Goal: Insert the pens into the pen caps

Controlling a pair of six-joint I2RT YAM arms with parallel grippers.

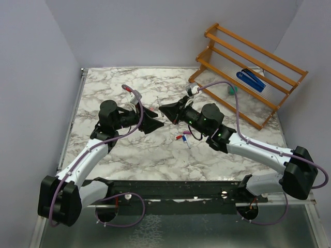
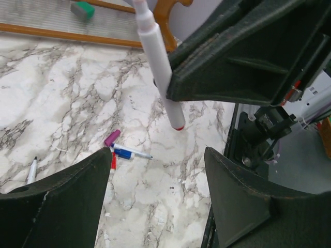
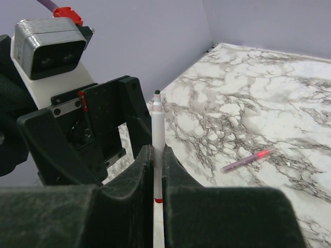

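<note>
The white pen's opposite end should stay free to go into the pen's cap. My left gripper should reach the white pen and grab its red end (image 1: 162, 115) (image 2: 176, 121).
My right gripper (image 3: 158, 150) is shut on a thin white pen (image 3: 158, 129), held upright with a red band low between the jaws. Seen from the left wrist, that pen (image 2: 160, 62) hangs red end down from the right gripper's fingers (image 2: 232, 62). My left gripper (image 2: 158, 155) is open and empty, facing the right gripper (image 1: 164, 110) closely above mid-table. On the marble lie a pink cap (image 2: 111, 137), a blue cap (image 2: 123, 153) beside a thin white pen (image 2: 138, 153), and a red piece (image 2: 113, 161) partly hidden by my left finger. This cluster (image 1: 182, 138) lies below the right gripper.
A wooden rack (image 1: 248, 72) stands at the back right with a blue stapler-like object (image 1: 251, 80) and a small green block (image 2: 83, 9). A pink pen (image 3: 247, 160) lies on the marble. Another pen (image 2: 31, 170) lies at the left wrist view's left edge.
</note>
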